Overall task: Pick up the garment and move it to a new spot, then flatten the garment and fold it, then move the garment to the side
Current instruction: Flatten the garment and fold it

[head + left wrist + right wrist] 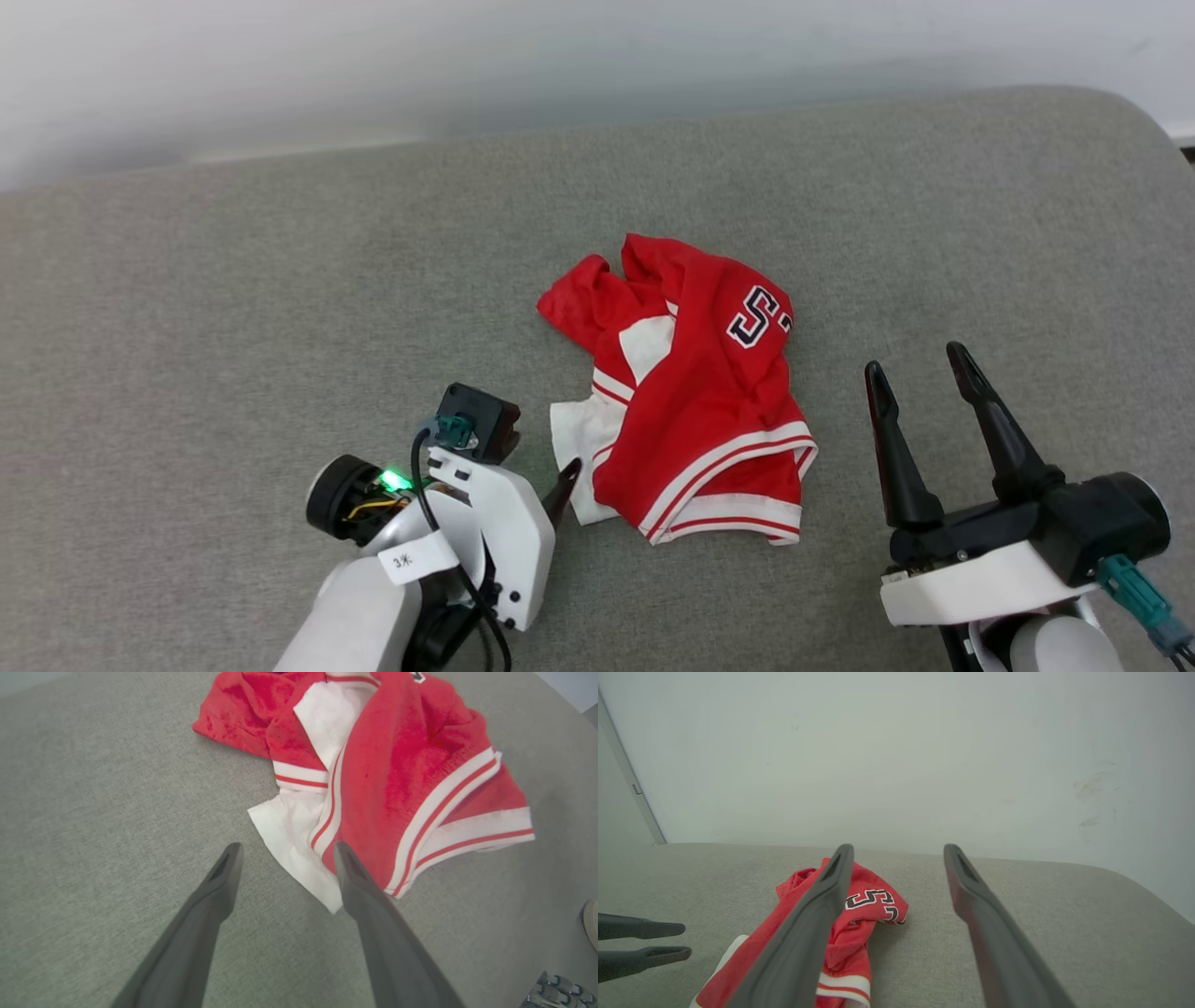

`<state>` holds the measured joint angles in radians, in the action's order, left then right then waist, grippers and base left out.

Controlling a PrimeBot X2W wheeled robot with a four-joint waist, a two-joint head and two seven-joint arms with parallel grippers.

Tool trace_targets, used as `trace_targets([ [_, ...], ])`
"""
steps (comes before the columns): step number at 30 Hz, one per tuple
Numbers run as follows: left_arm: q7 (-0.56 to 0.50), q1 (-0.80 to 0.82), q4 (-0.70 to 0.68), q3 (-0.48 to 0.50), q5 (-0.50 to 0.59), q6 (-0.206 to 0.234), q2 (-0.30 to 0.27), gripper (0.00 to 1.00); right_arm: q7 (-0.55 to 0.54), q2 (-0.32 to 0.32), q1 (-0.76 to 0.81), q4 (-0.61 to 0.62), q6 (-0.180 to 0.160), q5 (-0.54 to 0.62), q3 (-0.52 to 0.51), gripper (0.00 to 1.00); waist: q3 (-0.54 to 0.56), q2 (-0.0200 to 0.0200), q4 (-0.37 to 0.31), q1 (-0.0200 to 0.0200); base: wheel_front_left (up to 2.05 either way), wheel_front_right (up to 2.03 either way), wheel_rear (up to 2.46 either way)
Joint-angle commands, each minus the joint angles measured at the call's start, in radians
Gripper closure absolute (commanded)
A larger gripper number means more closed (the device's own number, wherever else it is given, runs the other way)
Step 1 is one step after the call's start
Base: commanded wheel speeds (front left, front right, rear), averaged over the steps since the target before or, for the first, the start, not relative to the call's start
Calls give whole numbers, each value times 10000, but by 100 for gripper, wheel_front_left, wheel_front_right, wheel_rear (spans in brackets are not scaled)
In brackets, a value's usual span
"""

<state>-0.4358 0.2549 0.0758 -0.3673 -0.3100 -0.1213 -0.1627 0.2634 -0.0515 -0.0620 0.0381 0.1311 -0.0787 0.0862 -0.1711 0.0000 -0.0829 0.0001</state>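
The garment is next for my left gripper, which will pinch it by its white sleeve corner (pixel 584 511) (pixel 331 900), the part that sticks out.
The garment (pixel 695 401) lies crumpled on the grey cushion, red with white sleeve parts, striped trim and part of a black, white-outlined number on top. My left gripper (pixel 562 481) is at its near-left edge, open. In the left wrist view the left gripper (pixel 286 849) straddles the white sleeve corner of the garment (pixel 397 765), and its right finger overlaps the red hem. My right gripper (pixel 920 366) stands open to the right of the garment, apart from it. In the right wrist view the right gripper (pixel 899 849) is open, and the garment (pixel 873 905) lies behind its left finger.
The grey upholstered surface (pixel 233 327) stretches wide on all sides, with a white wall (pixel 560 56) behind it and a rounded corner (pixel 1144 121) at the far right. The left gripper (pixel 684 940) shows at the left edge of the right wrist view.
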Motion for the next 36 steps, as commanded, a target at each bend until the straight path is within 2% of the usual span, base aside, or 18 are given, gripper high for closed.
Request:
trace_targets([
  [1,-569,253,111,-66,150,85,-181,0,20,23,-231,96,-7,8,78,0,-360,0,-216,-1,0,0,0],
  [5,-1221,614,403,-171,323,235,-314,0,20,23,-304,167,-7,-74,169,0,-721,0,-383,-1,0,0,0],
  [12,-1681,957,917,-465,128,126,-229,0,20,23,-505,241,-7,-111,195,0,-1281,0,-544,-1,0,0,0],
  [15,-2156,905,1269,-851,138,48,-404,0,20,23,-578,239,-7,3,271,0,-1404,0,-549,-1,0,0,0],
  [16,-2325,840,1406,-967,81,28,-451,16,20,23,-583,234,-7,21,289,0,-1420,0,-555,-1,0,0,0],
  [17,-2456,755,1538,-1034,-18,5,-480,55,20,22,-596,223,-7,26,304,0,-1426,0,-556,-1,0,0,0],
  [18,-2456,755,1538,-1034,-18,5,-480,55,20,22,-596,223,-7,26,304,0,-1426,0,-556,-1,0,0,0],
  [19,-2505,681,1629,-1003,-103,12,-464,91,20,22,-612,213,-7,23,320,0,-1422,0,-553,-1,0,0,0],
  [20,-2445,639,1679,-944,-133,84,-455,100,20,23,-627,200,-7,8,326,0,-1406,0,-541,-1,0,0,0],
  [30,-333,332,889,118,-374,808,-518,100,18,22,-324,-90,-7,93,198,0,-456,0,3,-1,0,0,0],
  [36,582,-349,-97,1057,-568,1428,-855,100,18,22,-145,-213,-7,142,284,0,58,0,433,-1,0,0,0],
])
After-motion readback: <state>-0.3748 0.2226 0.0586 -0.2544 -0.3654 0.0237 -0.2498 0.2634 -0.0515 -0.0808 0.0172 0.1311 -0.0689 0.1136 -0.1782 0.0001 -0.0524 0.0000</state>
